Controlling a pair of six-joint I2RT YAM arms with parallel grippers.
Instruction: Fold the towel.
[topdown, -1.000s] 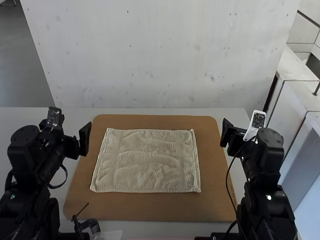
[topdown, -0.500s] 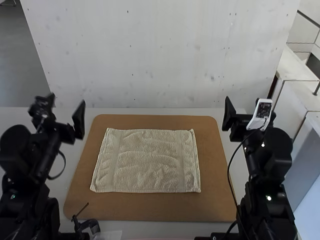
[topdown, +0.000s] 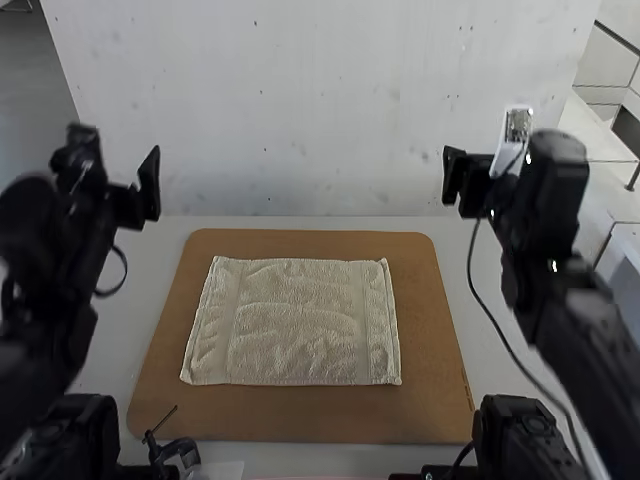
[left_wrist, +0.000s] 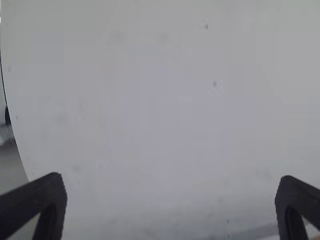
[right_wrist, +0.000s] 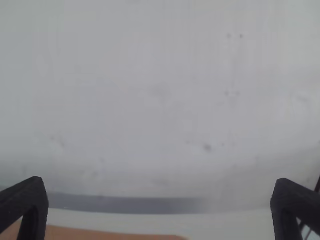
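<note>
The towel (topdown: 295, 322) needs to be folded, so my right gripper has to pinch it by its hemmed side edge (topdown: 391, 320) next.
The beige towel (topdown: 295, 322) lies spread flat, with slight wrinkles, on a brown board (topdown: 300, 420). My left gripper (topdown: 118, 168) is raised beyond the board's far left corner, apart from the towel. On the other side, my right gripper (topdown: 482, 172) is held up past the far right corner, also away from the cloth. Black fingers stand wide apart with nothing between them at the left gripper (left_wrist: 171, 181) in the left wrist view. The right gripper (right_wrist: 159, 183) is likewise open and holds nothing in the right wrist view.
A pale wall panel (topdown: 320, 110) rises behind the table (topdown: 330, 222). A small black clamp-like item (topdown: 175, 450) sits by the board's near left edge. A cable hangs beside the right arm, and white cabinets stand at the right.
Both arms have lifted and moved away from the near side, bringing their grippers higher. The left gripper has also drifted slightly outward. Towel and board have kept their place.
</note>
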